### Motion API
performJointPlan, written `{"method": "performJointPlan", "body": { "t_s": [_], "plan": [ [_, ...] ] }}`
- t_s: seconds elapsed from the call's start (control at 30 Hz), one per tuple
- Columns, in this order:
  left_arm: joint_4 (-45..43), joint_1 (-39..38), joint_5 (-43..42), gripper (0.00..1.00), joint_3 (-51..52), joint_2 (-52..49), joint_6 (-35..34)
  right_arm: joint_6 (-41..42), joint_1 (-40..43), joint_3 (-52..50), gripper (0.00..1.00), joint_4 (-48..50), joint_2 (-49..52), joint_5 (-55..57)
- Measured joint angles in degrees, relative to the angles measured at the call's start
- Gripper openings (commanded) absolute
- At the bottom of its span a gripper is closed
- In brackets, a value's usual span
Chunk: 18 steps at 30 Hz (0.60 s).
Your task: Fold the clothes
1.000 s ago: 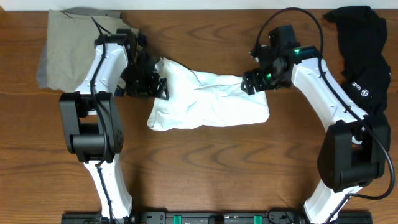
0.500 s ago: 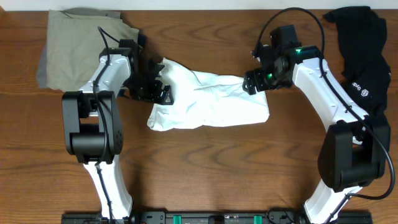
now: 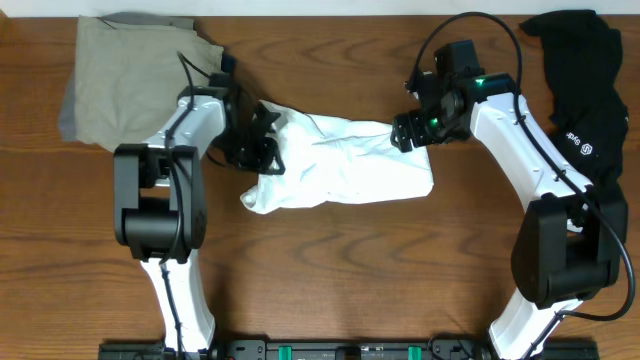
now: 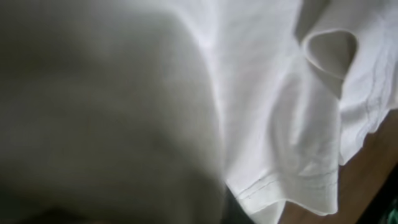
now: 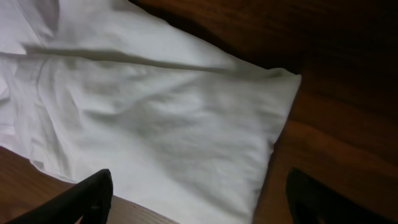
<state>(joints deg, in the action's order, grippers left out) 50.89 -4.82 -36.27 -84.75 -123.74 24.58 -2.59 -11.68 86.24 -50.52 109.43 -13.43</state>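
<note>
I should next shut my right gripper, empty, above the white T-shirt near its end opposite my left gripper. My left gripper still has the T-shirt's other end to fold over.
The white T-shirt (image 3: pixel 340 165) lies crumpled in the middle of the table, with no print showing. My left gripper (image 3: pixel 265 140) sits at its upper left edge, shut on the cloth. In the left wrist view the white T-shirt (image 4: pixel 267 93) fills nearly the whole frame and hides the fingers. My right gripper (image 3: pixel 410 132) hangs over the shirt's upper right corner. Its jaws are open, with the white T-shirt (image 5: pixel 161 118) below and between the fingers (image 5: pixel 93 193).
A tan garment (image 3: pixel 130 70) lies folded at the back left, close behind the left arm. A black garment (image 3: pixel 585 70) is heaped at the back right beside the right arm. Bare wooden table (image 3: pixel 330 270) runs along the front.
My left gripper has moved right onto the shirt's left edge and closed there, bunching the cloth slightly. The right arm has stayed in place with its jaws open.
</note>
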Motion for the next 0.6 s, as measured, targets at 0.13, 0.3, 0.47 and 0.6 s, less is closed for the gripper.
{"method": "performJointPlan", "body": {
  "t_s": [0.13, 0.3, 0.47, 0.6],
  "plan": [
    [0.3, -0.7, 0.0, 0.06, 0.0, 0.0, -2.1, 0.2, 0.0, 0.0, 0.31, 0.0, 0.0, 0.0],
    [3.6, 1.2, 0.0, 0.06, 0.0, 0.0, -4.8, 1.6, 0.0, -0.1, 0.01, 1.5, 0.0, -0.1],
    [7.3, 3.5, 0.0, 0.06, 0.0, 0.8, -6.3, 3.1, 0.0, -2.8, 0.01, 6.7, 0.0, -1.5],
    [8.1, 4.7, 0.0, 0.06, 0.0, 5.1, -6.8, 3.8, 0.0, -6.4, 0.01, 11.6, 0.0, -4.1]
  ]
}}
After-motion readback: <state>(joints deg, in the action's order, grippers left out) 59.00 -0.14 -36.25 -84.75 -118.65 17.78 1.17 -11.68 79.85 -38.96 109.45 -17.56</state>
